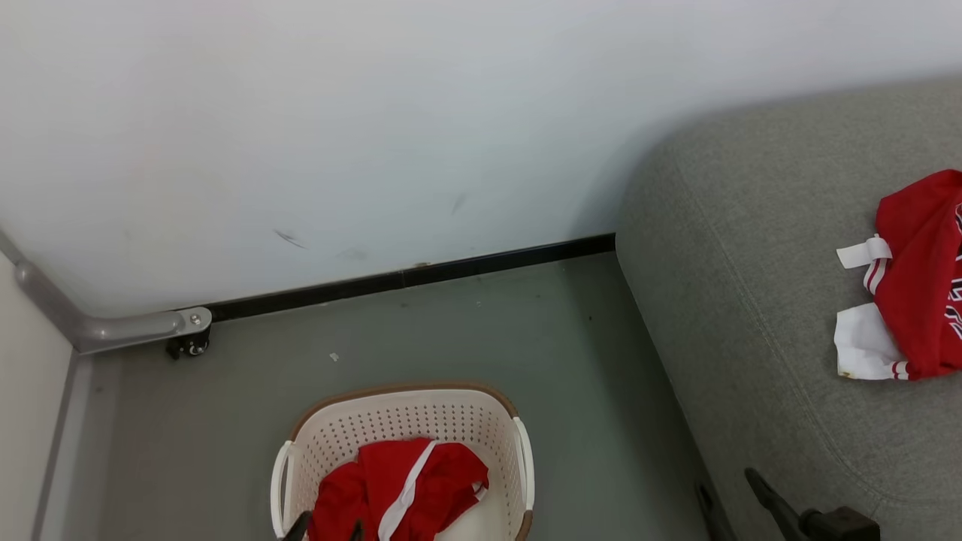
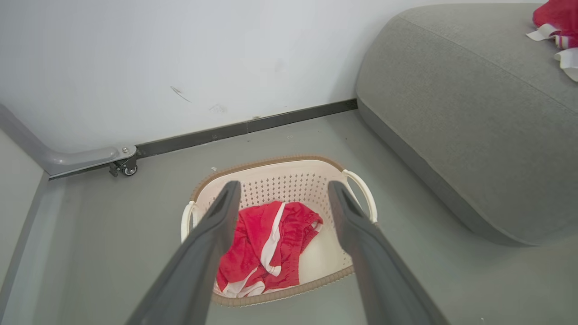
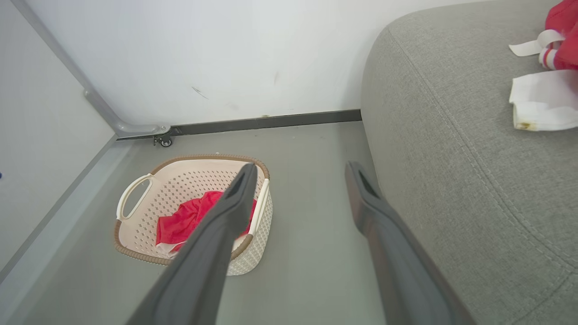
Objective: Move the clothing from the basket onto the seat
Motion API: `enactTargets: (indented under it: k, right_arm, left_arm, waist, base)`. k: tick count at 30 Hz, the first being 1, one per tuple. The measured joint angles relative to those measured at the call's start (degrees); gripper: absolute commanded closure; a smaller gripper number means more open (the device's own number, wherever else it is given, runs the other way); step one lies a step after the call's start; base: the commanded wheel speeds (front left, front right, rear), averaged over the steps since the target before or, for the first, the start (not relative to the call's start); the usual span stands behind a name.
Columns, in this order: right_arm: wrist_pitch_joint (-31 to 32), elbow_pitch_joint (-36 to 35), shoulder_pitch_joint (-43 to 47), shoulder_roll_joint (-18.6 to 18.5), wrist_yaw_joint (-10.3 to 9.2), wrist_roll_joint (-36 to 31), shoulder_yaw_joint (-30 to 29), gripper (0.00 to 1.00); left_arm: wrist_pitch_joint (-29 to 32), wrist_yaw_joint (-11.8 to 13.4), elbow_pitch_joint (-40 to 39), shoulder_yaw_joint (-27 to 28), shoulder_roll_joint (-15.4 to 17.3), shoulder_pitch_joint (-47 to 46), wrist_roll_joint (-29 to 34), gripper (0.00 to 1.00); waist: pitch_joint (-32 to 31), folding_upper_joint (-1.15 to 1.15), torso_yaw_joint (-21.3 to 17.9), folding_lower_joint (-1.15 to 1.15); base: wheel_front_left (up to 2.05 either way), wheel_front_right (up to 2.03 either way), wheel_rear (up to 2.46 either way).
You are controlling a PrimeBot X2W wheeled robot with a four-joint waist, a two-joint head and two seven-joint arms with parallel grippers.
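Observation:
My left gripper grabs the clothing by its white side stripe [image 1: 411, 485] next, because a fold stands up there while the red cloth [image 1: 344, 496] around it lies slack.
A cream basket [image 1: 406, 409] with a brown rim stands on the floor, and red clothing [image 1: 398, 488] with a white stripe lies crumpled inside it. My left gripper [image 2: 283, 189] hangs open above the basket [image 2: 271, 180], its fingers framing the clothing [image 2: 266, 243] without touching it. Its fingertips [image 1: 301, 526] peek in at the bottom edge of the head view. My right gripper [image 3: 301, 170] is open and empty over the floor, between the basket [image 3: 180, 185] and the grey seat [image 3: 474, 189]. More red-and-white clothing [image 1: 917, 278] lies on the seat [image 1: 751, 315].
A white wall with a black skirting board [image 1: 421, 274] runs behind the basket. A grey rail with a small caster wheel [image 1: 189, 344] sits at the left corner. Grey floor [image 1: 586, 391] separates the basket from the seat's rounded edge.

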Motion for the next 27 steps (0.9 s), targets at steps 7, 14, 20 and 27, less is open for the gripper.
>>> enactTargets:
  k: [7, 14, 20, 27]
  right_arm:
    - [0.01, -2.11, -0.01, 0.03, 0.00, -0.02, -0.57, 0.00]
    - [0.01, -4.95, -0.13, 0.15, 0.00, 0.00, -0.74, 0.00]
    - [0.01, -7.44, -0.50, 0.16, 0.00, 0.29, -0.52, 0.00]
    - [0.00, -9.78, -2.90, 0.16, 0.00, 1.76, 0.79, 0.00]
  left_arm:
    - [0.01, -1.00, 2.63, -1.52, 0.00, -2.14, 1.96, 0.00]
    - [0.01, -1.53, 5.94, -2.27, 0.40, -7.31, 3.86, 0.00]
    - [0.01, -2.01, 8.70, -2.45, 1.49, -12.07, 4.92, 0.00]
    - [0.09, -2.00, 12.28, -2.45, 1.92, -16.98, 5.91, 0.00]
  waist:
    - [2.90, 0.00, -0.76, 0.00]
    - [6.96, 0.00, -2.00, 0.00]
    - [10.51, 0.00, -3.22, 0.00]
    - [14.51, 0.00, -4.60, 0.00]
  base:
    - [0.00, 0.00, 0.00]
    - [0.00, 0.00, 0.00]
    - [0.00, 0.00, 0.00]
    - [0.00, 0.00, 0.00]
